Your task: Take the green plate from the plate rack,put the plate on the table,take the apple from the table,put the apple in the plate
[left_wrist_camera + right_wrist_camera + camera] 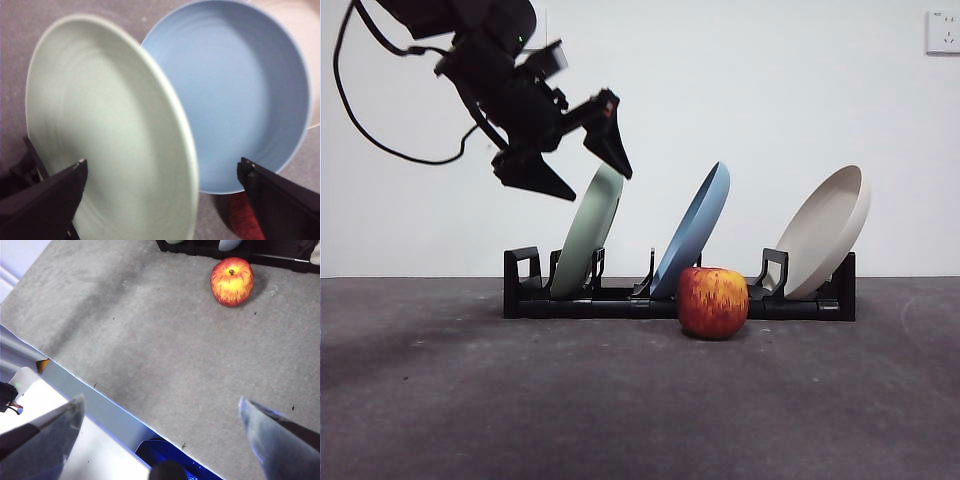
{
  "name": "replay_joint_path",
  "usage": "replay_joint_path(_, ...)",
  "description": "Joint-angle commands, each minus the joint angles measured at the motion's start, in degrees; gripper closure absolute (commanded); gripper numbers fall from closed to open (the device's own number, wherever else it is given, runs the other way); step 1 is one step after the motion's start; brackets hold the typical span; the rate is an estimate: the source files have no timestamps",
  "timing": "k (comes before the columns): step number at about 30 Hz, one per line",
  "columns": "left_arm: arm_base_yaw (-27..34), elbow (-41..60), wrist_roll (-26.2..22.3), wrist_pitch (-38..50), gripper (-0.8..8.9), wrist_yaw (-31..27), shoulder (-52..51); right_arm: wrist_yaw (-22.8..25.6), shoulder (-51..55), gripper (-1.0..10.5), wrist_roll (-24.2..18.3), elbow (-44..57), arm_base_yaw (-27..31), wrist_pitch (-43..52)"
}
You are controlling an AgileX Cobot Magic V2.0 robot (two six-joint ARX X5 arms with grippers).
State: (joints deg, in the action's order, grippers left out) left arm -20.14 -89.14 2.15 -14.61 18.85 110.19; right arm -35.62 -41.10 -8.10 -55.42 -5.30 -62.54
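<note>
My left gripper grips the green plate by its top rim (607,174) (189,155) next, since the rack's black bars close in around the plate's lower edge.
The green plate (585,235) stands tilted in the left slot of the black plate rack (620,300). My left gripper (598,185) is open, with one jaw on each side of the plate's top rim; the left wrist view shows the plate (110,140) at a slant between the jaws of this gripper (162,165). The red apple (712,302) sits on the grey table (470,400) just in front of the rack. My right gripper (161,401) is open and empty, high over the table's near edge, far from the apple (231,281).
A blue plate (692,228) stands in the rack's middle and a cream-white plate (825,232) at its right end. Both also show behind the green plate in the left wrist view: blue (235,95), cream (295,20). The table's front edge (100,390) runs below the right gripper.
</note>
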Motion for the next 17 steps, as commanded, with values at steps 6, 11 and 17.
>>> replay_joint_path(6, -1.57, -0.11, 0.46, 1.4, 6.11, -1.01, 1.38, -0.07, -0.98, 3.2, 0.35, -0.13, -0.13, 0.35)
replay_joint_path(11, -1.64, -0.11, 1.09, 1.86, 7.29, -0.72, 1.4, -0.09, -1.18, 3.2, 0.35, -0.13, -0.13, 0.35)
replay_joint_path(17, -1.62, -0.11, 1.29, 1.57, 7.6, -0.28, 1.38, -0.09, -1.18, 3.2, 0.33, -0.13, -0.13, 0.35)
